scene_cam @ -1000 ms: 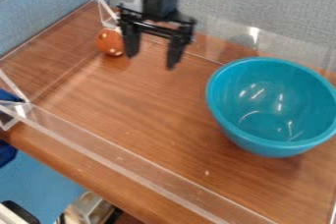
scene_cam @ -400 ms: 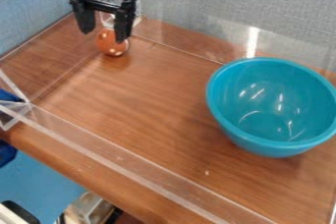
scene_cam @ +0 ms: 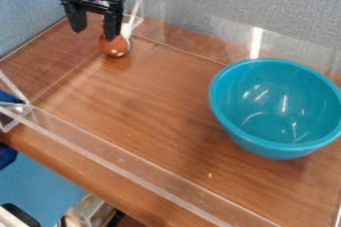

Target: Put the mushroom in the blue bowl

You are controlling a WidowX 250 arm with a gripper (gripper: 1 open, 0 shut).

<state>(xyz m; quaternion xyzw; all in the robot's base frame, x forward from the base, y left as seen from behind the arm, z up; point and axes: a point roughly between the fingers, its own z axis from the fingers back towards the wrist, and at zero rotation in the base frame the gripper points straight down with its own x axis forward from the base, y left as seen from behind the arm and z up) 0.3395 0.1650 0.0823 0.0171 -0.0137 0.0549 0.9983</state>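
My open fingers are above and beside the mushroom's orange-brown cap (scene_cam: 115, 46), short of its sides, and would miss; I must move about 3 cm across, toward the cap, and lower about 2 cm before closing on the mushroom.
The mushroom (scene_cam: 116, 48), small with an orange-brown cap, rests on the wooden table near the back left corner. My gripper (scene_cam: 94, 30) points down just above and slightly left of it. Its black fingers (scene_cam: 110, 30) are open with nothing between them, and the right finger stands closest to the mushroom. The blue bowl (scene_cam: 253, 121), large and teal, sits empty at the right side of the table, well apart from both.
Low clear acrylic walls (scene_cam: 120, 161) ring the wooden tabletop (scene_cam: 147, 97). A grey textured wall stands right behind the back edge. A clear upright panel (scene_cam: 260, 42) rises at the back near the bowl.
The gripper has travelled left along the back wall, from the mushroom's right side to above and slightly left of it, staying open. Mushroom and bowl have not moved.
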